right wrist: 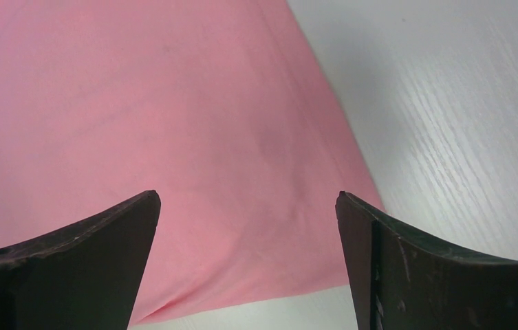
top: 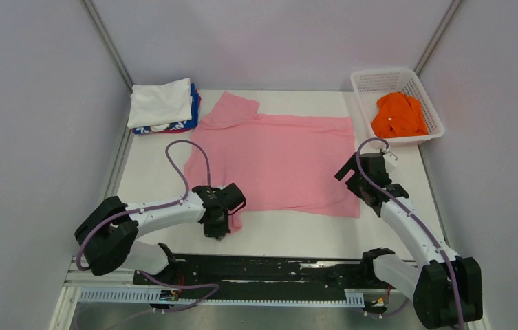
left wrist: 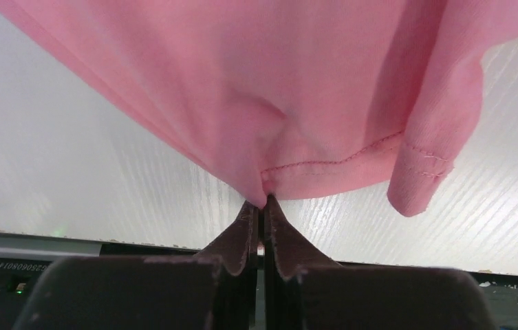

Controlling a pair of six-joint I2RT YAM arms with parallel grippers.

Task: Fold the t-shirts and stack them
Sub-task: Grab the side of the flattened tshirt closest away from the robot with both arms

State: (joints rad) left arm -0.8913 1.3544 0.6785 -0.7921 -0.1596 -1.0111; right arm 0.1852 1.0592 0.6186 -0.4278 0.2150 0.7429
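My right gripper grips the light pink t-shirt's near corner (top: 355, 212) (right wrist: 334, 267) next, opposite the held sleeve, to fold the t-shirt's near side over evenly.
The light pink t-shirt (top: 276, 158) lies spread flat on the white table, one sleeve at the back left. My left gripper (top: 220, 230) is shut on its near left sleeve hem; the left wrist view shows the pink cloth (left wrist: 297, 103) pinched between the closed fingertips (left wrist: 264, 205) and lifted off the table. My right gripper (top: 364, 184) is open and empty over the shirt's near right corner, which shows between its fingers in the right wrist view (right wrist: 173, 137). An orange t-shirt (top: 399, 115) lies in the basket. Folded white (top: 159, 102) and blue/red (top: 192, 113) shirts are stacked at the back left.
The white mesh basket (top: 364, 82) stands at the back right. Grey walls enclose the table on three sides. The black rail (top: 263, 271) with the arm bases runs along the near edge.
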